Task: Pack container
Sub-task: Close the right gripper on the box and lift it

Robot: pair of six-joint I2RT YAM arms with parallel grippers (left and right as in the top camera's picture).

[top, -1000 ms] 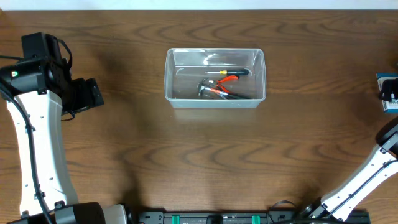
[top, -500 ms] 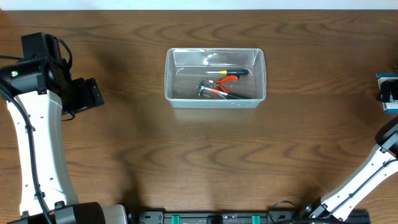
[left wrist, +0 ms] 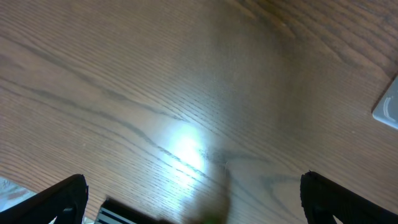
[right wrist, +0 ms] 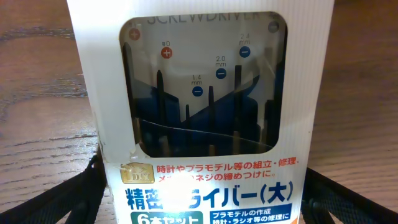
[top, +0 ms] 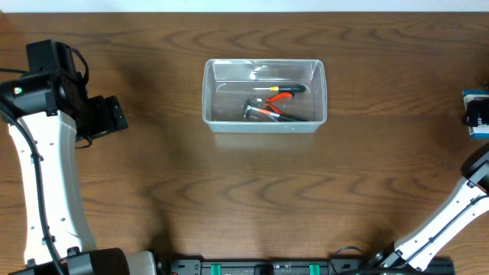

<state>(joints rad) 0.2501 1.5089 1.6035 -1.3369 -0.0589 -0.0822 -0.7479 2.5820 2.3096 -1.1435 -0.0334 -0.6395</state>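
Observation:
Next, my right gripper grabs the screwdriver-set box [right wrist: 205,93] by its two long sides, to lay it flat inside the container.
The clear plastic container [top: 208,93] stands at the middle back of the table, and a corner of its wall [left wrist: 389,107] shows at the right edge of the left wrist view. Inside lie red-handled pliers [top: 280,97] and other hand tools [top: 260,111]. My left gripper [top: 113,116] hangs open over bare wood far to the container's left, with nothing between its fingers [left wrist: 62,198]. My right gripper [right wrist: 205,193] is open at the table's far right, one finger [right wrist: 87,186] on each side of a blue-and-white screwdriver-set box [right wrist: 205,93], which is cut by the overhead frame edge [top: 478,95].
Dark wooden table top [top: 252,191] surrounds the container. The left arm's white link [top: 42,191] runs along the left side, and the right arm's link [top: 447,218] rises from the front right. A black rail [top: 267,267] lies along the front edge.

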